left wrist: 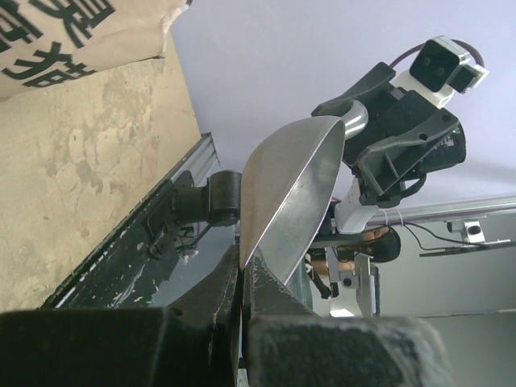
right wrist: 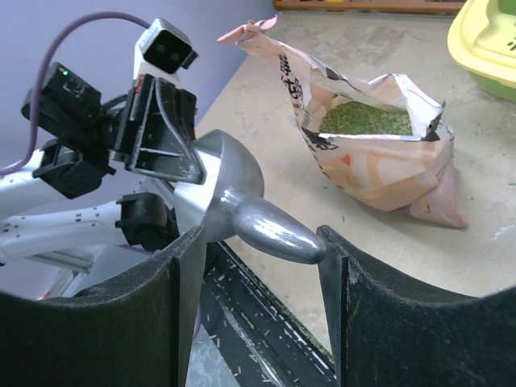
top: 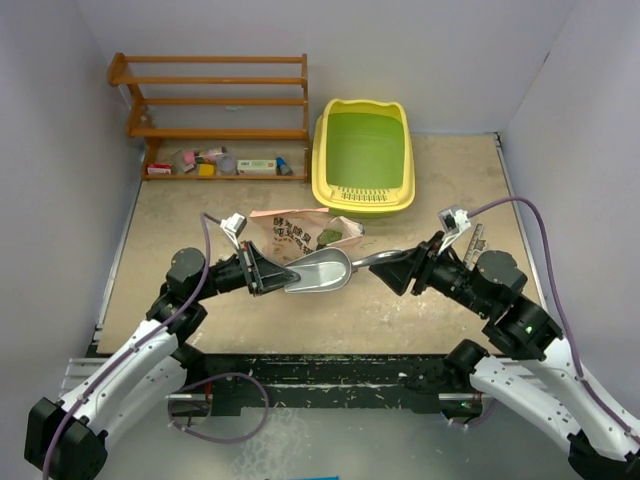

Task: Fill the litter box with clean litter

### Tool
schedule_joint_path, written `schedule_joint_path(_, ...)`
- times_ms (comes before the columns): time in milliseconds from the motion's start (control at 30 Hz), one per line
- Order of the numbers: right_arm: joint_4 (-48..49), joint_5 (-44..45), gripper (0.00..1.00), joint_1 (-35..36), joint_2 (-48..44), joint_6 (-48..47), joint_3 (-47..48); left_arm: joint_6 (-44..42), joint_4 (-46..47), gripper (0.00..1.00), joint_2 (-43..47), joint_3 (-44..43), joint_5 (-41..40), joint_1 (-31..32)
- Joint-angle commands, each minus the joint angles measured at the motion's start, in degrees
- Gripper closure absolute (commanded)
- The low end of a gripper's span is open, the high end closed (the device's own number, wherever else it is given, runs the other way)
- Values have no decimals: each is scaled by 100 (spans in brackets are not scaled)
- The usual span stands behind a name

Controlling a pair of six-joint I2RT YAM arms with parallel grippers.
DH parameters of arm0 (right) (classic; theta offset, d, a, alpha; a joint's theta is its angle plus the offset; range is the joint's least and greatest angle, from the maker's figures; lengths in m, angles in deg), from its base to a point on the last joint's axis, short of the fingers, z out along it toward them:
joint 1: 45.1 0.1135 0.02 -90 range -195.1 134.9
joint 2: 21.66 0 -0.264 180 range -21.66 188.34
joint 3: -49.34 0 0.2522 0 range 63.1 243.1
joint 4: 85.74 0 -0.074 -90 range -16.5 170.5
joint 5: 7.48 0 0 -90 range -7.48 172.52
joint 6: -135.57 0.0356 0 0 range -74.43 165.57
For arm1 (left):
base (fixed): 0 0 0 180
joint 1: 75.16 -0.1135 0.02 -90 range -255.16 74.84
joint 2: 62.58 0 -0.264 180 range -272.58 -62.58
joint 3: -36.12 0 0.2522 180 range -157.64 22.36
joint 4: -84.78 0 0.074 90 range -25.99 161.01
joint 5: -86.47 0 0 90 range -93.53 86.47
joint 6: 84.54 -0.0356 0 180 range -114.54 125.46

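Note:
The robot needs to dig clean litter and fill the litter box, so its right gripper should next grab the scoop (top: 322, 270) by its handle (top: 379, 258) and leave the scoop's bowl free.
The yellow litter box (top: 322, 165) with its green floor stands at the back of the table; no granules show in it, and its corner shows in the right wrist view (right wrist: 484, 44). Grey-green clean litter (right wrist: 367, 118) lies in the open pink bag (top: 300, 232). A grey metal scoop (top: 322, 270) hangs empty above the table between the arms. My left gripper (top: 283, 280) is shut on the scoop's bowl rim (left wrist: 289, 193). My right gripper (right wrist: 260, 238) is open, its fingers either side of the scoop's handle (right wrist: 270, 230), the handle tip touching the right finger.
A wooden shelf rack (top: 215, 100) with several small items on its lowest shelf stands at the back left. Grey walls close in both sides. A black rail (top: 330, 372) strewn with spilled bits runs along the table's near edge.

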Motion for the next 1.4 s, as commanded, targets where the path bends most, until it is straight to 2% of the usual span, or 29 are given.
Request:
schedule_joint_path(0,675,-250,41,11,128,138,-28,133,245,100,86,19,-48,2)
schedule_joint_path(200,904,-451,43,10,495,117,29,155,281,100,97,13,-74,0)
schedule_joint_path(367,1033,-654,49,13,797,56,69,150,358,100,-18,-50,-66,0)
schedule_joint_path(500,1071,-774,64,9,906,61,89,158,380,100,-18,-43,-105,0)
schedule_joint_path(600,1012,-778,71,9,885,34,86,149,438,100,-74,-43,-67,0)
schedule_joint_path(767,930,-860,94,10,826,56,32,133,419,100,-112,-44,-77,1)
schedule_joint_path(833,871,-894,99,13,844,27,58,113,403,100,-96,-65,-96,0)
schedule_joint_path(900,846,-916,100,11,852,22,60,92,375,100,-114,-89,-94,6)
schedule_joint_path(933,837,-917,96,10,866,24,60,82,375,100,-126,-106,-90,5)
schedule_joint_path(1000,802,-929,83,11,894,8,69,46,349,100,-155,-145,-71,3)
schedule_joint_path(1067,765,-978,77,9,930,-5,57,34,322,100,-165,-166,-68,7)
schedule_joint_path(1133,747,-1007,83,11,946,-21,44,34,312,100,-154,-167,-84,7)
schedule_joint_path(1200,692,-1014,97,17,974,-34,47,42,311,100,-158,-165,-100,2)
schedule_joint_path(1300,546,-855,100,14,984,-52,93,-10,269,100,-149,-200,-128,5)
schedule_joint_path(1333,470,-713,100,10,966,-58,134,-89,190,95,-149,-264,-133,3)
schedule_joint_path(1367,291,-590,100,9,933,-75,159,-246,-29,82,-149,-356,-157,6)
